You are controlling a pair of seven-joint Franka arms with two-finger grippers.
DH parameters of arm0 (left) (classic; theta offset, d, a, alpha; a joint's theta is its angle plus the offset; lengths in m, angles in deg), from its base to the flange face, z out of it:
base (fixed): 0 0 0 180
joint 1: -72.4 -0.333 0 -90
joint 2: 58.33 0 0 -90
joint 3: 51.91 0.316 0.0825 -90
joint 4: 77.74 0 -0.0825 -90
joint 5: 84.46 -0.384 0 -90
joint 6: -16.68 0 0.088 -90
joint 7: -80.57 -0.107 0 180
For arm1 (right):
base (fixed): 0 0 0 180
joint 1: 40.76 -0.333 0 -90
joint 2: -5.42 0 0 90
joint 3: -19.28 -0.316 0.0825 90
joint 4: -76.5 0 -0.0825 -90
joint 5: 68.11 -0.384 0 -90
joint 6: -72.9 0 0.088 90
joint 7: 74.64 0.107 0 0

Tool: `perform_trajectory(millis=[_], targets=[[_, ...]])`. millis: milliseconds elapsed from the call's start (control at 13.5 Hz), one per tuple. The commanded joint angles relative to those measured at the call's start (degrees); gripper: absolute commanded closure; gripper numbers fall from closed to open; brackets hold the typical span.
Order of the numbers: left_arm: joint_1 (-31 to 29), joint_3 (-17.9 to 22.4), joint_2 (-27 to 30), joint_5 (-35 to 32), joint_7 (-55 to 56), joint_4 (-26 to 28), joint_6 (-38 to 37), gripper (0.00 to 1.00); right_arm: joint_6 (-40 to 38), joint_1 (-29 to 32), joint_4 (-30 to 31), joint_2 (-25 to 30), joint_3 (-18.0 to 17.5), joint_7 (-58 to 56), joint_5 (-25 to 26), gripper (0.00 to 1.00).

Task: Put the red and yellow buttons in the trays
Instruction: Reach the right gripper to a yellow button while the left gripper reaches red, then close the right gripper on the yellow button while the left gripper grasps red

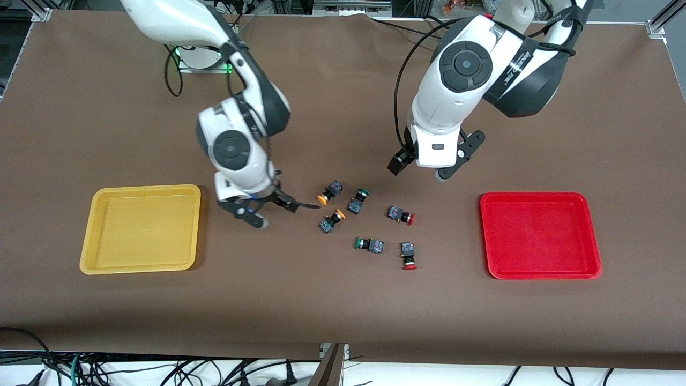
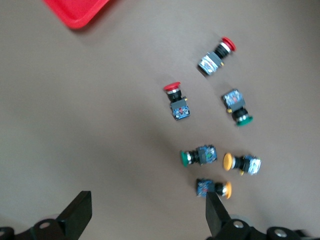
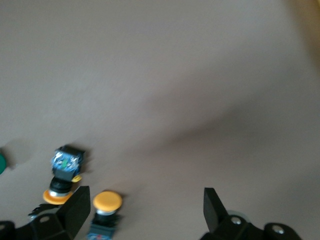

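Observation:
The right gripper next grips a yellow-capped button by its blue base block (image 1: pixel 335 187) to set it into the yellow tray (image 1: pixel 142 228).
Two yellow-capped buttons (image 1: pixel 329 192) (image 1: pixel 332 220) and two red-capped buttons (image 1: pixel 401 215) (image 1: pixel 409 254) lie loose on the brown table between the yellow tray (image 1: pixel 142 228) and the red tray (image 1: pixel 538 236). Both trays hold nothing. My right gripper (image 1: pixel 273 210) is open and low, between the yellow tray and the yellow buttons. Its wrist view shows both yellow buttons (image 3: pixel 62 172) (image 3: pixel 106 210) beside one finger of the right gripper (image 3: pixel 142 210). My left gripper (image 1: pixel 423 170) is open and hangs over bare table near the red buttons. The left wrist view shows the left gripper (image 2: pixel 146 220), the red buttons (image 2: pixel 216 55) (image 2: pixel 176 100) and the yellow ones (image 2: pixel 242 163) (image 2: pixel 214 188).
Two green-capped buttons (image 1: pixel 358 201) (image 1: pixel 370 245) lie among the others; they also show in the left wrist view (image 2: pixel 237 107) (image 2: pixel 199 156). A corner of the red tray (image 2: pixel 75 12) shows there too. Cables hang along the table's near edge.

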Motion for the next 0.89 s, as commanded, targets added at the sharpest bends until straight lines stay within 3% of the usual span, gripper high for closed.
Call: perform_trajectory(millis=[0, 296, 444, 667, 815], targets=[[0.4, 0.4, -2.6, -0.9, 8.5, -3.1, -0.1, 0.00, 3.6, -2.7, -1.3, -3.8, 0.5, 5.5, -0.7, 0.00], [-0.2, 1.3, -5.4, -1.1, 18.3, -3.2, 4.3, 0.00, 6.7, -6.0, -1.3, -6.2, 0.5, 9.7, -1.1, 0.00], [-1.1, 1.6, -7.7, -1.2, 18.1, -3.1, 6.7, 0.00, 9.1, -7.0, -1.3, -7.2, 0.5, 10.6, -3.9, 0.00], [-1.3, 2.6, -11.7, -1.4, 18.0, -2.4, 12.2, 0.00, 9.7, -8.4, -1.4, -8.4, 0.5, 10.5, -4.3, 0.00], [-1.0, 2.9, -15.1, -4.9, 18.0, -2.0, 14.1, 0.00, 10.1, -9.2, -1.4, -8.9, 0.5, 10.5, -4.3, 0.00]])
